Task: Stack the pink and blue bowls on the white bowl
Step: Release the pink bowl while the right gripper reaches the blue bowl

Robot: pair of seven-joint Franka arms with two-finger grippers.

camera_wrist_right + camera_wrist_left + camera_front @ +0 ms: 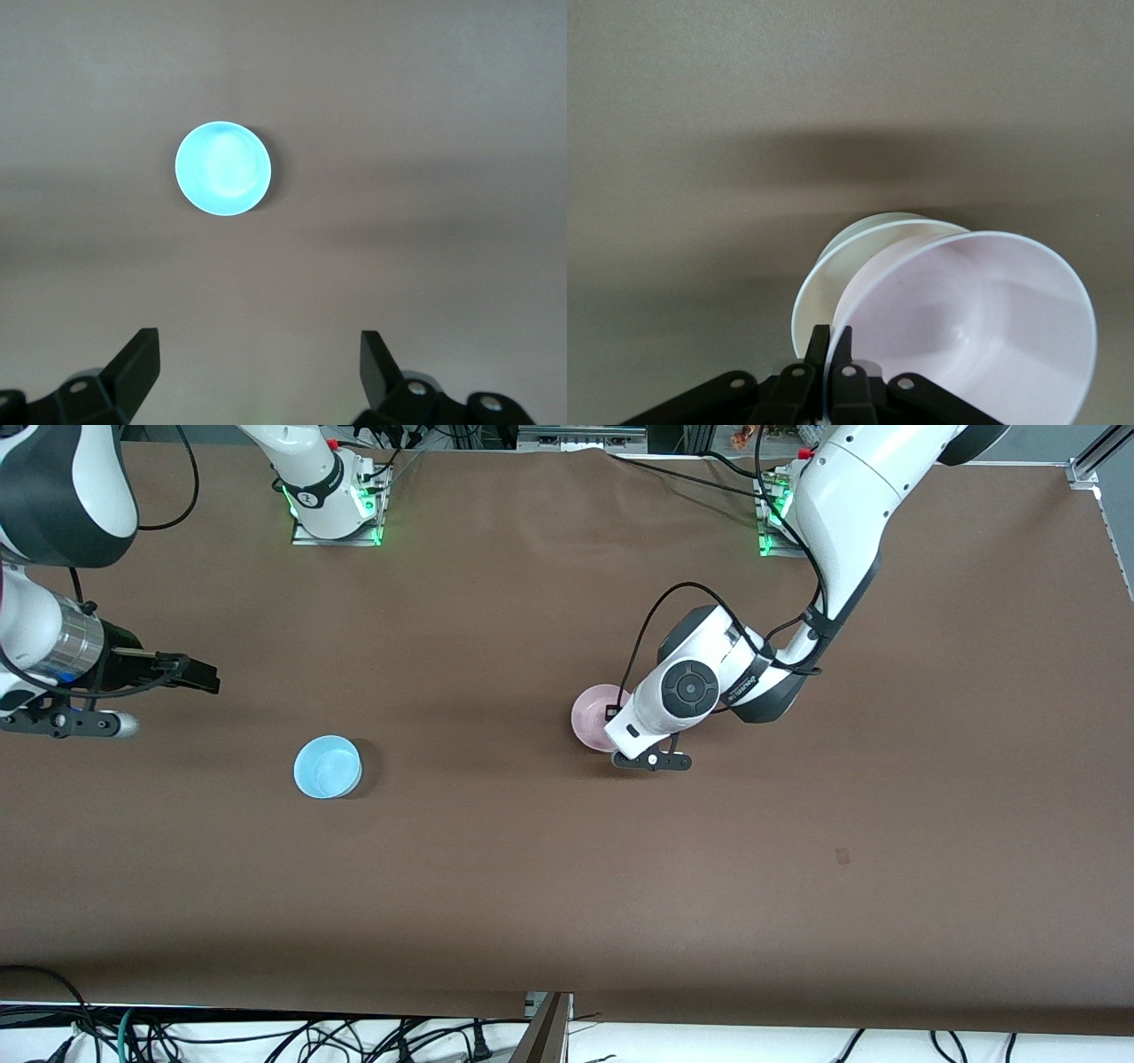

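Observation:
The robot's right gripper will stack the sky-blue bowl on the white bowl, so it will next grab the bowl by its rim (353,748) (260,184).
My left gripper (831,341) is shut on the rim of the pale pink bowl (983,328), one finger inside and one outside. The pink bowl is tilted over the off-white bowl (833,274), which stands on the table right under it; I cannot tell whether they touch. In the front view the pink bowl (592,713) and the left gripper (613,713) are near the table's middle, and the white bowl is hidden under them. The sky-blue bowl (328,766) stands alone toward the right arm's end and also shows in the right wrist view (222,168). My right gripper (197,674) is open and empty above the table, apart from the blue bowl.
The brown table (567,886) has both arm bases along its edge farthest from the front camera. Cables (266,1036) hang off the nearest edge. A small dark mark (842,856) lies toward the left arm's end.

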